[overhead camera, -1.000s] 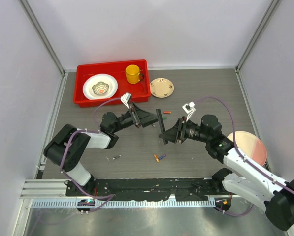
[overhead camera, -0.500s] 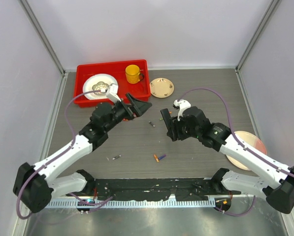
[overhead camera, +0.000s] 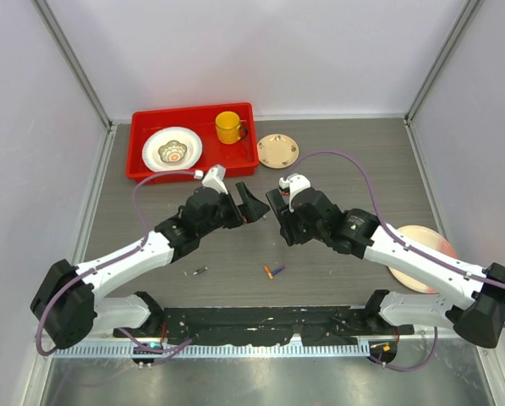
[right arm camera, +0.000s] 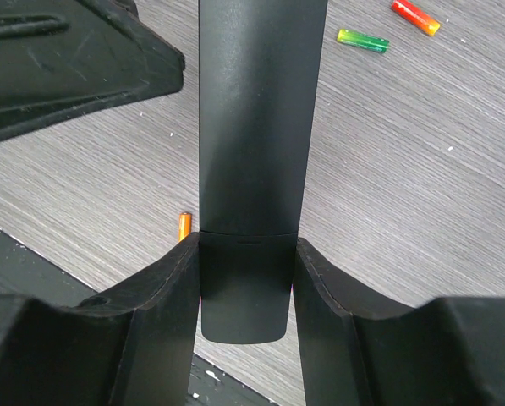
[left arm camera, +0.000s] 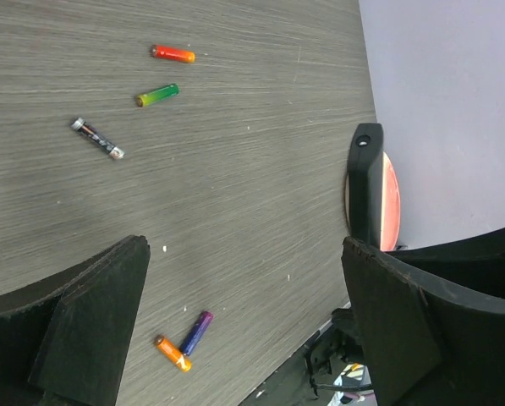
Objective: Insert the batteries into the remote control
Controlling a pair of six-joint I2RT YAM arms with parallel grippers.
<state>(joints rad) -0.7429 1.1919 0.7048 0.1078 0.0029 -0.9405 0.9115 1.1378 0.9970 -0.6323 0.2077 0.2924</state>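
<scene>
The left gripper grips the remote control by its bare rounded end [left arm camera: 365,156] next, leaving the remote control's other end free for loading the batteries.
My right gripper [right arm camera: 248,247] is shut on the lower end of the remote control [right arm camera: 260,110], a slim black bar held above the table. In the top view this gripper [overhead camera: 283,216] is at the table's middle, facing my left gripper [overhead camera: 244,205]. The left gripper [left arm camera: 244,254] stands wide open and holds nothing. Batteries lie loose on the table: a red-orange one [left arm camera: 172,53], a green one [left arm camera: 156,95], a dark silver-tipped one [left arm camera: 98,139], and an orange [overhead camera: 269,271] and purple [overhead camera: 278,270] pair nearer the front edge.
A red tray [overhead camera: 140,161] at the back left holds a white plate [overhead camera: 161,144] and a yellow cup [overhead camera: 228,127]. A small beige plate [overhead camera: 278,150] lies beside it. A pink plate [overhead camera: 430,241] sits at the right, and a small dark piece [overhead camera: 200,271] lies front left.
Both arms have reached further over the table. The left gripper swung toward the tray and came back; the right gripper carried the remote a little right, then partway back. The left gripper opened; the right stayed shut.
</scene>
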